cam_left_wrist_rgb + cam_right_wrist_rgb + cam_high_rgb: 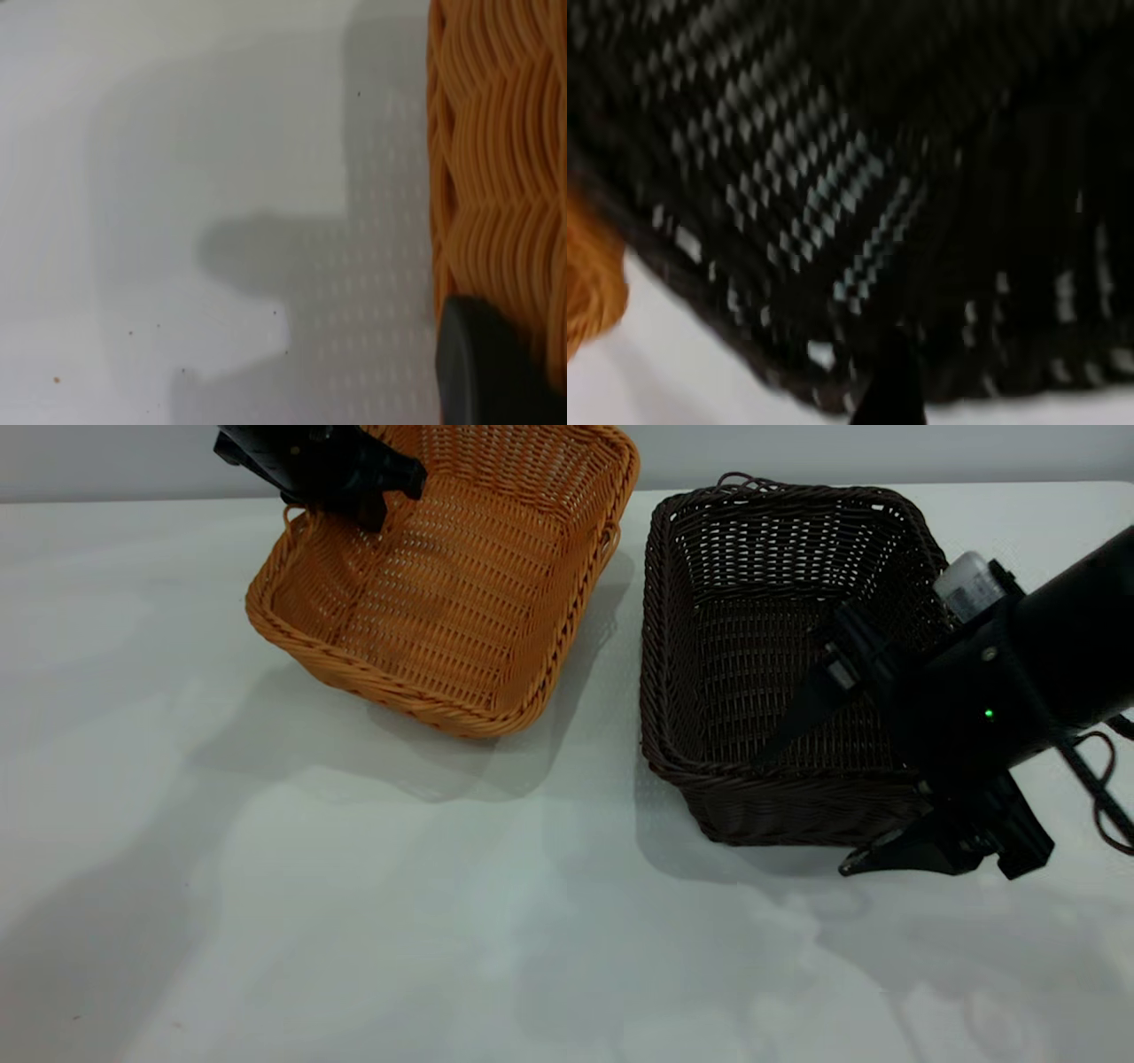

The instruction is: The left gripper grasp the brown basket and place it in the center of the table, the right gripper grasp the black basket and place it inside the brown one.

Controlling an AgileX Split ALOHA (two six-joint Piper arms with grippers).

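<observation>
My right gripper grabs the black basket (753,602) by the thin rim of its side next, since the black basket is far too wide for the fingers.
The orange basket (461,602) is tilted, its far-left corner raised off the table (354,921). My left gripper (376,506) is shut on the rim at that corner. In the left wrist view one dark finger (487,372) lies against the orange weave (505,159). The black basket (753,602) sits flat on the right. My right gripper (815,806) is open and straddles its near-right wall, one finger inside and one outside. The right wrist view shows the dark weave (833,159) close up, with one finger (890,390) at its rim.
The two baskets stand close together at the back of the table, with a narrow gap between them. A wide stretch of pale tabletop lies in front of them. A sliver of the orange basket (589,283) shows in the right wrist view.
</observation>
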